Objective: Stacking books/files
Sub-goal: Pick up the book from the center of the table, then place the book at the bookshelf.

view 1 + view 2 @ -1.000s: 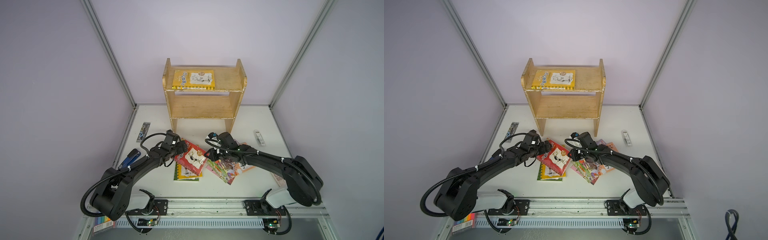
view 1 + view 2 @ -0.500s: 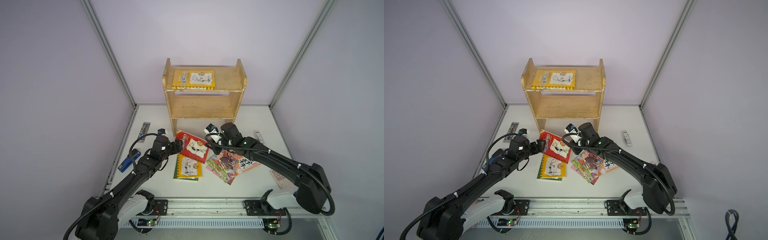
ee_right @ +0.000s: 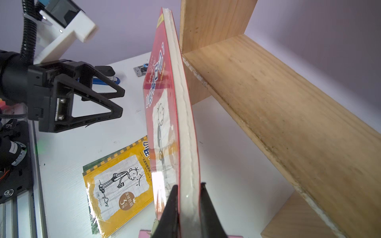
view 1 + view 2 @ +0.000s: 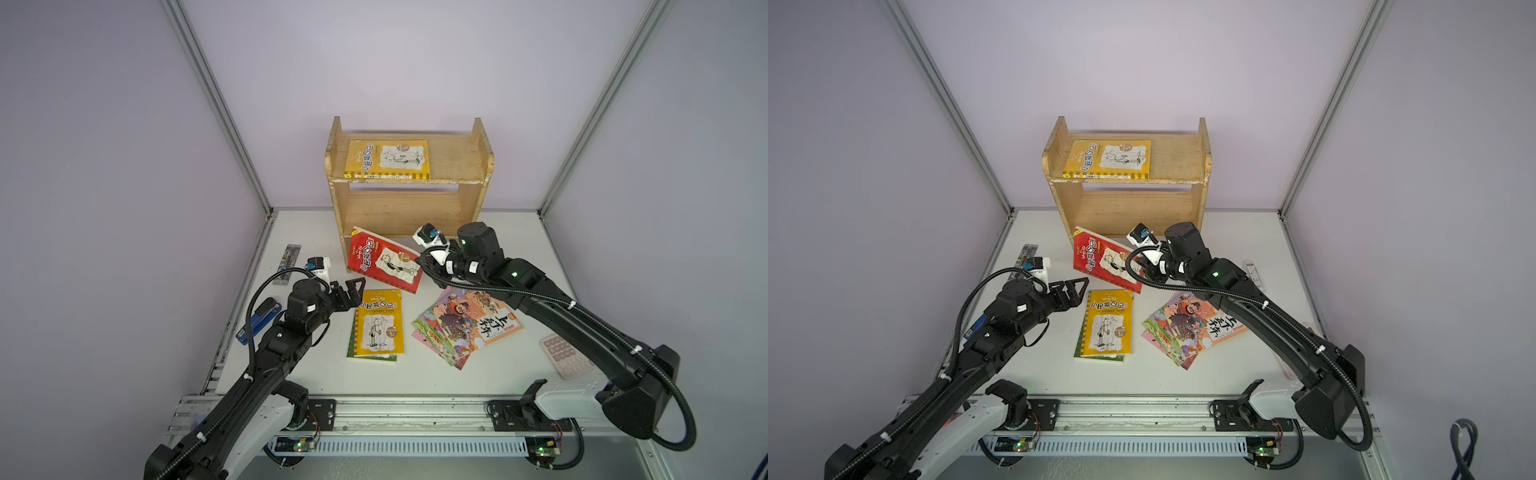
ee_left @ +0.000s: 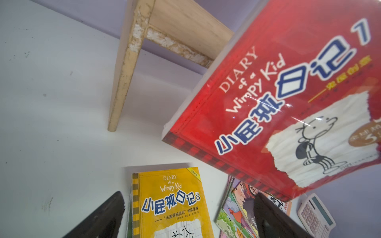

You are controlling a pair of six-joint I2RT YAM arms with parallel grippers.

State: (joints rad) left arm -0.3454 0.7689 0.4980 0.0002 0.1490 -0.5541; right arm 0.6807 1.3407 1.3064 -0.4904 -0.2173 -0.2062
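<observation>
I need to grab the red book [image 4: 382,259] by its near striped edge with my left gripper next, which leaves its far edge free, so I can stack it on the shelf.
My right gripper [image 3: 187,185] is shut on the edge of a red book [image 4: 382,259] and holds it tilted in the air, just in front of the wooden shelf [image 4: 407,208]. On the table a yellow book [image 4: 380,322] lies on a green one [image 4: 352,345]. A fan of thin cartoon books [image 4: 465,324] lies to their right. Another yellow book [image 4: 388,160] lies on the shelf's top board. My left gripper [image 4: 355,296] is open and empty at the yellow book's far left corner, apart from the red book [image 5: 288,103].
A pinkish calculator [image 4: 563,355] lies at the right, partly under my right arm. A blue stapler [image 4: 259,318] and a long narrow strip [image 4: 286,264] lie along the table's left edge. A small white object [image 4: 1254,274] lies right of the shelf.
My left gripper has come off the red book, opened wider and drawn back toward the front left. My right gripper has carried the book up and back toward the shelf.
</observation>
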